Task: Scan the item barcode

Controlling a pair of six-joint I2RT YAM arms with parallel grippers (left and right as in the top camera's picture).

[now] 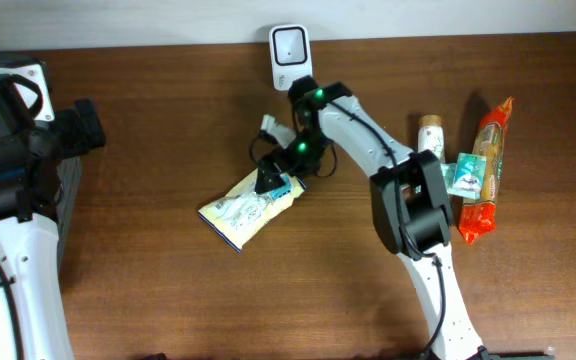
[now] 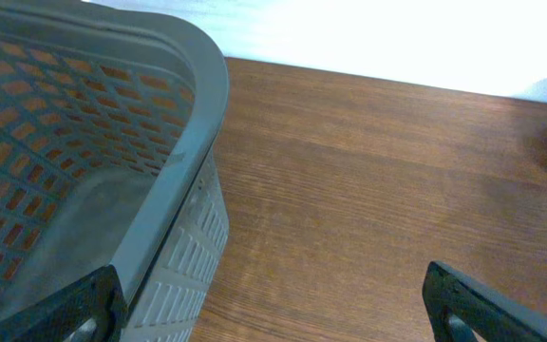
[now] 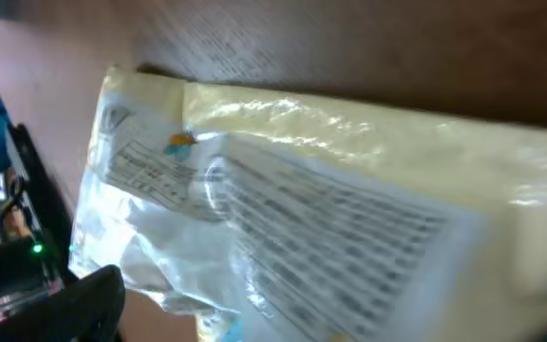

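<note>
The right gripper grips the yellow and white packet (image 1: 251, 206) at the end beneath that gripper next, which leaves the packet's far label end free for barcode scanning.
A yellow and white plastic packet (image 1: 251, 206) lies flat on the wooden table, left of centre. My right gripper (image 1: 272, 181) hangs over the packet's right end, open. In the right wrist view the packet (image 3: 330, 209) fills the frame with its printed white label up, and only one black finger (image 3: 93, 304) shows, at the lower left beside the packet's crinkled end. A white scanner (image 1: 288, 47) stands at the back edge, just behind the right arm. My left gripper (image 2: 283, 313) is open and empty, far to the left.
A grey mesh basket (image 2: 198, 85) stands right beside the left gripper. At the right of the table lie a small tube (image 1: 430, 134), a green and white packet (image 1: 465, 177) and a long orange-red packet (image 1: 489, 165).
</note>
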